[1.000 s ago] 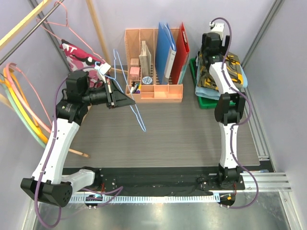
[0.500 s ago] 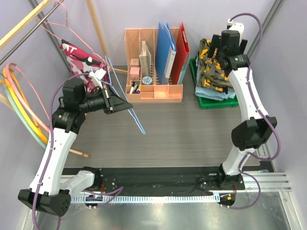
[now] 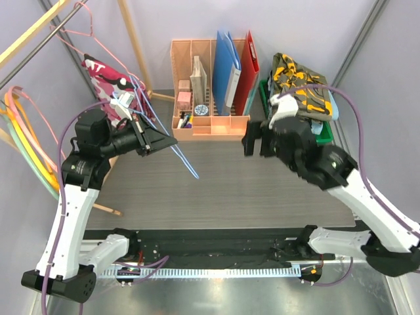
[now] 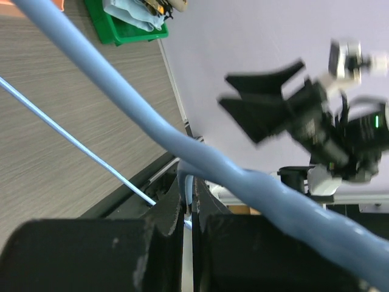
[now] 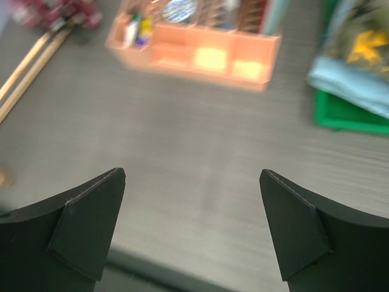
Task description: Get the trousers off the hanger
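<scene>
I will next grip the light blue hanger (image 3: 186, 159) with my right gripper by the end that sticks out past my left gripper, so the hanger's hook stays free to hang on the rack.
My left gripper (image 3: 170, 140) is shut on a bare light blue wire hanger (image 3: 186, 159), held over the left of the table. In the left wrist view the jaws (image 4: 189, 187) pinch the hanger's wire (image 4: 121, 73). Yellow-olive camouflage trousers (image 3: 300, 84) lie on top of a pile in the green bin (image 3: 279, 140), with light blue trousers (image 5: 352, 84) under them. Pink camouflage trousers (image 3: 105, 77) hang at the back left. My right gripper (image 3: 257, 141) hovers open over mid-table, and nothing is between its fingers (image 5: 191, 176).
An orange desk organiser (image 3: 210, 125) with blue and red folders stands at the back centre. A rack (image 3: 39, 29) with a pink hanger and several coloured hangers (image 3: 26, 138) fills the left side. Wooden poles lean at the back left.
The right arm has swung from the green bin up and over to mid-table with its gripper open; the camouflage trousers stay on the pile. The left arm has shifted the hanger slightly left.
</scene>
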`<state>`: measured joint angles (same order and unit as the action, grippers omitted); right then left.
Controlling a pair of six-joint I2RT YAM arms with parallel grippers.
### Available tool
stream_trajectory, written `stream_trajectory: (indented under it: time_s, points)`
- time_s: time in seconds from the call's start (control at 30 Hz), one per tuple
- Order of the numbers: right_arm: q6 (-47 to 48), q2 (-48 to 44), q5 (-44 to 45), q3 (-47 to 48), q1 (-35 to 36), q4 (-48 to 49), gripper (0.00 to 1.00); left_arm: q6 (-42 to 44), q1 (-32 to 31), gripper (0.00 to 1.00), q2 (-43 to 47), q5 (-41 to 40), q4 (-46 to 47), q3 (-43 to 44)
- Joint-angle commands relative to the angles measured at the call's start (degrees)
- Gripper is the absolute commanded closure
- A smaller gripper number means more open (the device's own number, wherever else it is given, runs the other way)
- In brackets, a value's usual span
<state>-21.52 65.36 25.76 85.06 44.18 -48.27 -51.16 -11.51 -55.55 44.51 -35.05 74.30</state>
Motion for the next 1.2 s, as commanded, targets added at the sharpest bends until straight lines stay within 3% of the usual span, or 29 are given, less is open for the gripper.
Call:
stream_trajectory:
  time_s: [0.0, 0.1, 0.23, 0.37, 0.5, 0.6, 0.7, 0.83, 1.07, 1.17]
  points:
    - [-4.7, -4.9, 2.4, -5.8, 15.1, -1.7, 0.02, -2.4, 0.0, 1.00, 0.2, -2.8, -0.1, 3.0]
    - [-1.5, -5.7, 4.9, -7.9, 24.8, 1.1, 0.05, -3.0, 0.1, 1.00, 0.1, -4.2, -0.5, 3.9]
    - [9.4, -3.9, 13.8, -10.3, 43.5, 7.6, 0.06, -3.3, 0.1, 1.00, -0.1, -5.7, -2.4, 5.2]
    - [20.4, 0.2, 26.5, -10.9, 52.5, 14.7, 0.04, -3.6, 0.1, 1.00, -0.1, -7.9, -4.4, 6.3]
    - [31.0, 1.6, 29.8, -13.3, 52.8, 28.1, 0.06, -4.7, 0.1, 1.00, 0.1, -8.7, -4.8, 6.6]
    - [35.7, 1.8, 28.0, -13.4, 51.7, 33.3, 0.15, -4.7, 0.1, 1.00, -0.1, -8.9, -6.3, 7.8]
    - [36.5, 2.9, 25.4, -11.3, 47.1, 33.0, 0.23, -5.2, 0.1, 1.00, 0.1, -8.4, -6.6, 8.5]
    - [36.1, 3.8, 13.0, -9.8, 43.4, 32.3, 0.27, -5.7, 0.1, 1.00, 0.4, -8.0, -6.4, 9.1]
    - [36.2, 8.8, 7.1, -6.2, 36.9, 35.4, 0.38, -7.3, 0.0, 1.00, 0.7, -6.8, -5.6, 9.2]
    - [35.8, 10.6, 6.0, -4.0, 34.0, 37.2, 0.60, -8.4, 0.0, 1.00, 1.5, -5.9, -4.3, 7.9]
